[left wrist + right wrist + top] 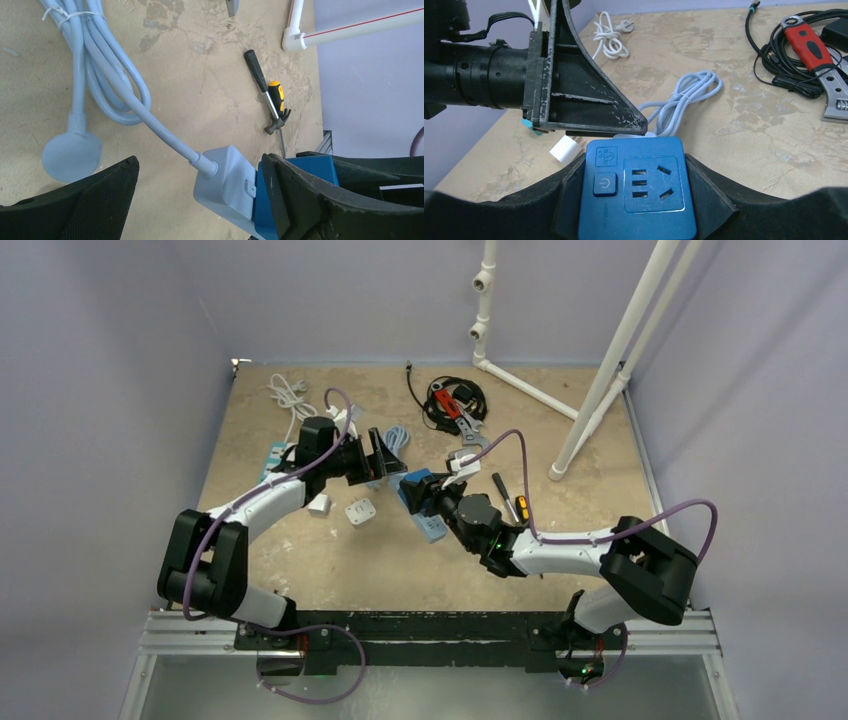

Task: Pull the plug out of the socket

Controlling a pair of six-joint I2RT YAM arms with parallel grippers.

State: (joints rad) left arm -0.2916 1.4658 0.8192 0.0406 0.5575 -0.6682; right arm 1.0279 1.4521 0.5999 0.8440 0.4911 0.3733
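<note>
Next, my left gripper will grab the pale blue-grey power strip across its body's cable end [638,135], leaving the socket cube [636,190] free, to pull the strip off the cube.
The blue socket cube [636,190] is clamped between the pads of my right gripper [636,172], its free outlet face and power button towards the camera. It shows in the top view [413,488] with the right gripper [428,502] on it. A pale blue-grey power strip sits joined to the cube's far side [312,167], and its cable [107,75] runs off in a bundled loop. My left gripper [385,462] is open and straddles the pale blue-grey power strip; one finger [75,205] stands well clear of it and the other finger [310,200] lies by the cube.
A hammer and a screwdriver [274,105] lie right of the cube. A red-handled wrench [462,412] and black cables [440,398] lie behind. White adapters [360,511], a white cord [290,395] and a power strip [275,455] are to the left. A PVC pipe frame [600,370] stands back right.
</note>
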